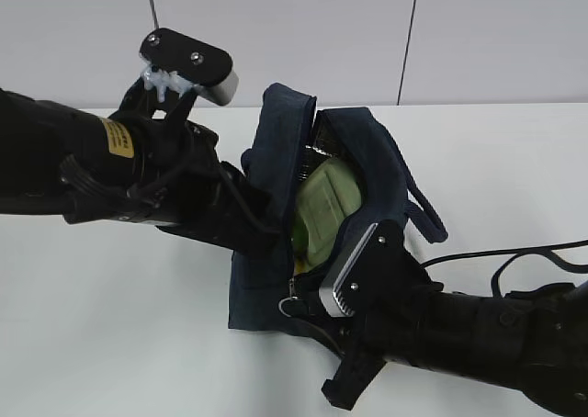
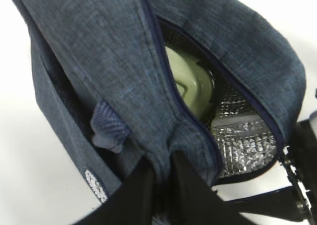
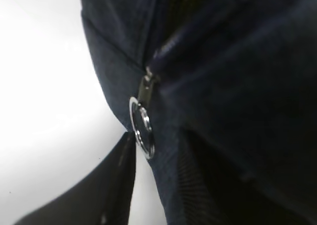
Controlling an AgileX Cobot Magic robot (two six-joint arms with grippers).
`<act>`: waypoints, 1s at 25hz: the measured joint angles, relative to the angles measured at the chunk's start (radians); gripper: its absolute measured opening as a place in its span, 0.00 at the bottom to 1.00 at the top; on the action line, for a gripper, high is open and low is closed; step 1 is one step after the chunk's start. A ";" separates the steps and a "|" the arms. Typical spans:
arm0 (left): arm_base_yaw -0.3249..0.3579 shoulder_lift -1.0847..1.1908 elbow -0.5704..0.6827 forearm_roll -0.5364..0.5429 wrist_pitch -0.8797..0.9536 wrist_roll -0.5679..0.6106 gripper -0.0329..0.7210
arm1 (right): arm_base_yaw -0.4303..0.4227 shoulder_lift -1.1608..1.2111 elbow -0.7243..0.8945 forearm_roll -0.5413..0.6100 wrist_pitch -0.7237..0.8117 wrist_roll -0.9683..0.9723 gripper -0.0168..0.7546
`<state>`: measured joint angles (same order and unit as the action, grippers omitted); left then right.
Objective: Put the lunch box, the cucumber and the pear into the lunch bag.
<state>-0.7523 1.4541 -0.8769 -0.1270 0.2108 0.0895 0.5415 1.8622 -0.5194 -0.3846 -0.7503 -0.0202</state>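
Observation:
My right gripper grips the silver ring pull by its loop that sticks out next, since the small slider sits tight against the bag's cloth.
The navy lunch bag lies open on the white table, its silver lining showing. The lunch box with its sage-green lid sits inside it and also shows in the left wrist view. My left gripper is shut on the edge of the bag's flap and holds it up; in the exterior view it meets the flap from the left. My right gripper is open, its fingers either side of the bag's corner by the silver ring pull. The cucumber and the pear are not in view.
The bag's fabric handle loops out to the right on the table. A black cable runs along the right arm, above the table. A small yellowish patch shows below the lunch box; I cannot tell what it is.

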 joint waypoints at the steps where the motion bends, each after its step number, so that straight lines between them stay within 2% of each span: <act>1: 0.000 0.000 0.000 0.000 0.000 0.000 0.06 | 0.000 0.000 -0.002 -0.009 0.002 0.004 0.34; 9: 0.000 0.000 0.000 0.000 -0.002 0.000 0.06 | 0.000 0.000 -0.002 -0.088 0.000 0.042 0.34; 16: 0.000 0.000 0.000 0.000 -0.004 0.000 0.06 | 0.000 0.000 -0.004 -0.099 -0.033 0.083 0.32; 22: 0.000 0.000 0.000 0.000 -0.004 0.000 0.06 | 0.000 0.000 -0.008 -0.109 -0.034 0.093 0.26; 25: 0.000 0.000 0.000 0.000 -0.004 0.000 0.06 | 0.000 0.000 -0.008 -0.130 -0.034 0.093 0.19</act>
<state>-0.7523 1.4541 -0.8769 -0.1270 0.2073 0.0895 0.5415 1.8622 -0.5276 -0.5141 -0.7845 0.0727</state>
